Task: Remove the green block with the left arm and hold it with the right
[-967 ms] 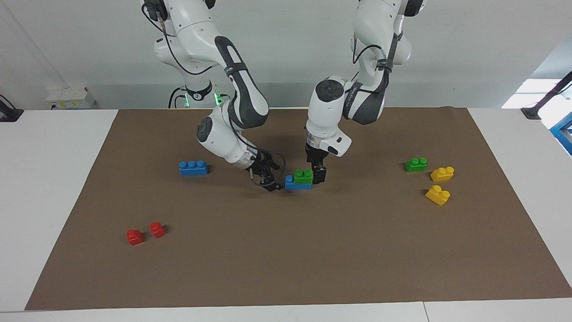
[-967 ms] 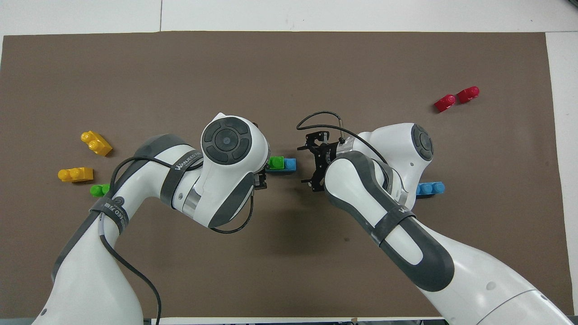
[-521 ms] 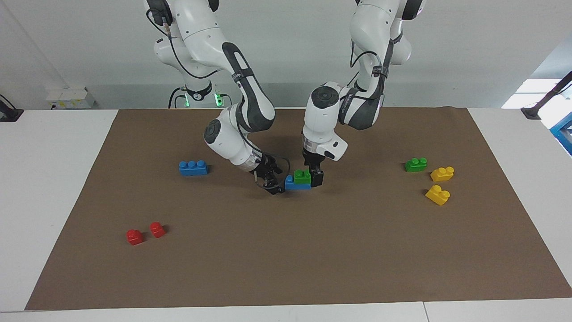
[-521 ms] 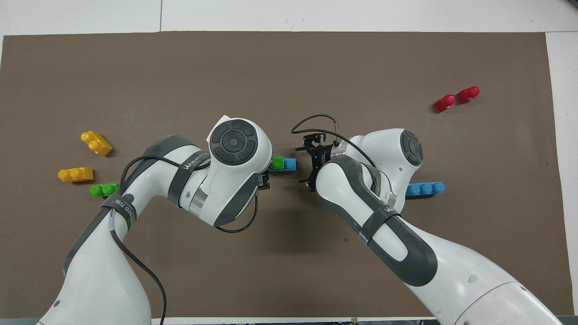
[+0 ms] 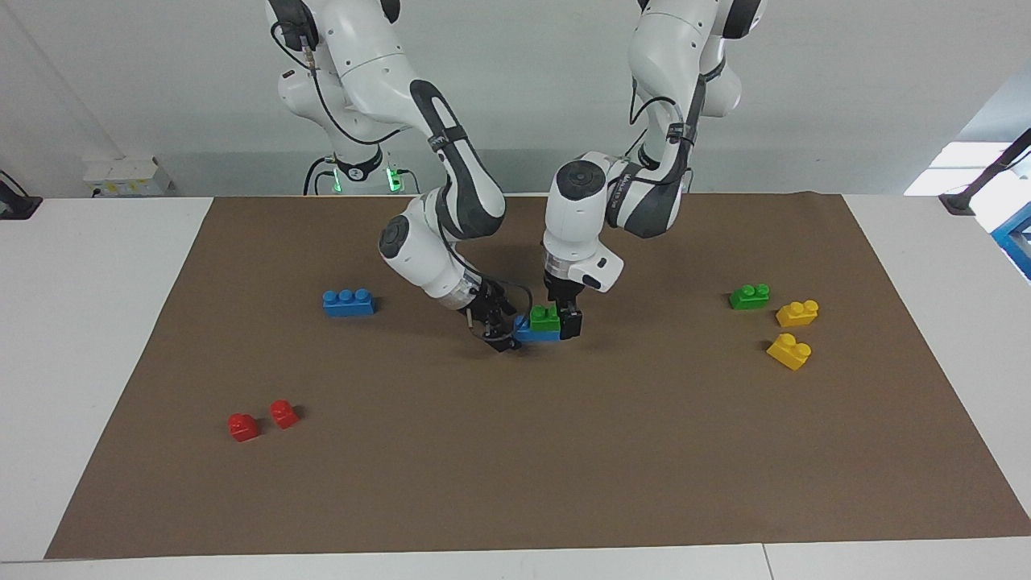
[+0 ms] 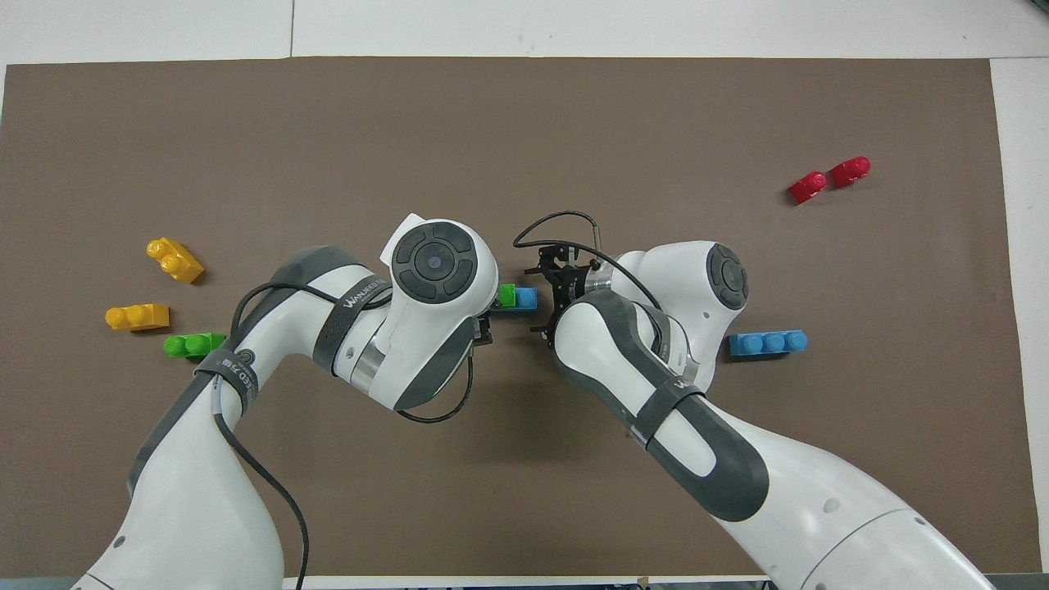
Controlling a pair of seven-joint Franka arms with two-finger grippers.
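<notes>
The green block (image 6: 506, 295) and my left gripper crowd one end of the blue brick. My right gripper should next grip the brick by its uncovered end (image 6: 527, 298).
A green block (image 5: 545, 317) sits pressed on top of a blue brick (image 5: 530, 333) in the middle of the brown mat; both also show in the overhead view, the green block (image 6: 506, 295) and the blue brick (image 6: 528, 297). My left gripper (image 5: 563, 317) is down at the green block, on its side toward the left arm's end. My right gripper (image 5: 504, 330) is open, low at the mat, with its jaws on either side of the blue brick's free end. In the overhead view the left wrist hides the left gripper, while the right gripper (image 6: 542, 299) shows.
A second green block (image 5: 749, 296) and two yellow bricks (image 5: 797, 312) (image 5: 788, 350) lie toward the left arm's end. A loose blue three-stud brick (image 5: 348, 302) and two red pieces (image 5: 242, 426) lie toward the right arm's end.
My right gripper has come down toward the blue brick until it reaches the brick's end. My left gripper has stayed at the green block, its arm leaning in a little.
</notes>
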